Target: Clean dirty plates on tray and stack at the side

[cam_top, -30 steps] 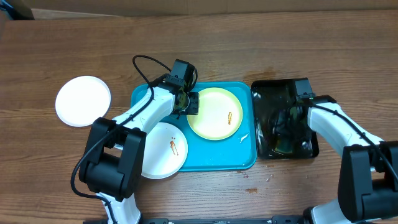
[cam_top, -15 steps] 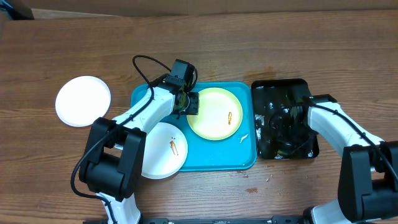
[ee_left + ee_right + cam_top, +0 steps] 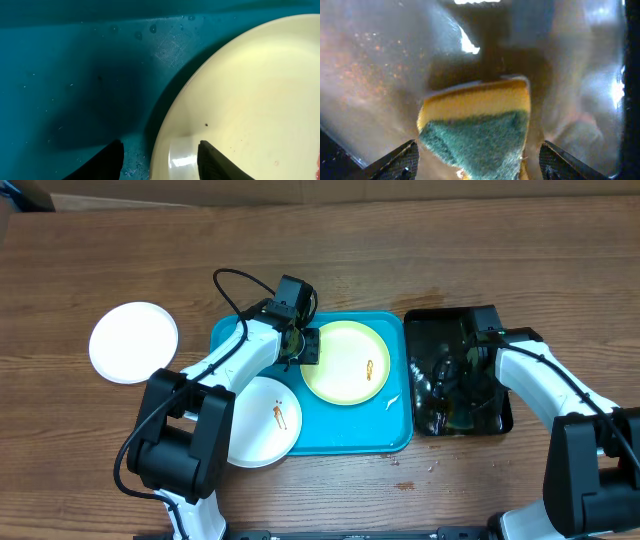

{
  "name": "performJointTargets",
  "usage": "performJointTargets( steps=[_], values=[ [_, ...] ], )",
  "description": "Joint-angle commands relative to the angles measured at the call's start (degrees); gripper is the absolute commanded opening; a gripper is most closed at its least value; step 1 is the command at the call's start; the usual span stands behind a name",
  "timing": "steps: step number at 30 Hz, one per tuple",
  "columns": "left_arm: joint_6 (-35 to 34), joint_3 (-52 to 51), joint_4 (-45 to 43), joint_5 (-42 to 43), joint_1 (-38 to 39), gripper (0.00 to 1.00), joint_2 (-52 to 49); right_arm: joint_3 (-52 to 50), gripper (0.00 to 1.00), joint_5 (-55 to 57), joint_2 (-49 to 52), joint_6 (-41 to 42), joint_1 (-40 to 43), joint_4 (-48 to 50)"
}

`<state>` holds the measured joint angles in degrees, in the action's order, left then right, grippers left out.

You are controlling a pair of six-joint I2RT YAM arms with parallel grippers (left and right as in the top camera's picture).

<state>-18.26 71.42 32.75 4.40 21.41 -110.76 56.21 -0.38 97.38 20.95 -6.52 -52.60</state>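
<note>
The robot will grab the sponge (image 3: 475, 125) across its green side with the right gripper, so the yellow side stays exposed to clean the dirty plate.
The cyan tray (image 3: 350, 425) holds a pale yellow-green plate (image 3: 340, 350) with an orange smear. A white plate (image 3: 255, 430) with a smear lies half on the tray's front left corner. Another white plate (image 3: 133, 342), with no smear showing, lies on the table to the left. My left gripper (image 3: 303, 345) is open at the yellow-green plate's left edge. In the left wrist view its fingers (image 3: 160, 162) straddle the plate's rim (image 3: 250, 90), one over the tray (image 3: 75, 75). My right gripper (image 3: 485, 162) is open around a yellow-and-green sponge (image 3: 475, 125).
A black tray (image 3: 440, 317) with wet, shiny contents stands right of the cyan tray, and my right gripper (image 3: 455, 375) is down inside it. A small white scrap (image 3: 393, 402) lies on the cyan tray's right side. Brown wooden table all round.
My right gripper has opened a little wider inside the black tray. The left arm and the plates have not moved.
</note>
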Motion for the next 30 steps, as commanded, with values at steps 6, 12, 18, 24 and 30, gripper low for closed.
performJointTargets(
  steps=[6,12,18,24,30],
  values=[
    [0.02,0.96,-0.02,-0.35,0.55,0.49,-1.66,-2.67,0.7,1.79,-0.17,0.11,-0.17,3.54],
    [0.04,0.96,-0.02,-0.35,0.79,0.32,-2.34,-3.19,0.11,1.79,-0.17,0.09,-0.17,4.55],
    [0.04,0.96,0.0,-0.33,1.16,0.04,-2.38,6.16,0.04,1.95,-0.87,-0.24,-0.11,-3.89],
    [-2.32,1.18,1.53,-1.95,1.14,0.04,-1.84,13.53,0.04,4.81,-2.21,-0.33,-0.13,-12.68],
    [-5.11,1.18,2.64,-5.09,1.16,0.04,0.39,14.03,0.04,2.78,-2.78,-1.55,-0.22,-15.28]
  ],
)
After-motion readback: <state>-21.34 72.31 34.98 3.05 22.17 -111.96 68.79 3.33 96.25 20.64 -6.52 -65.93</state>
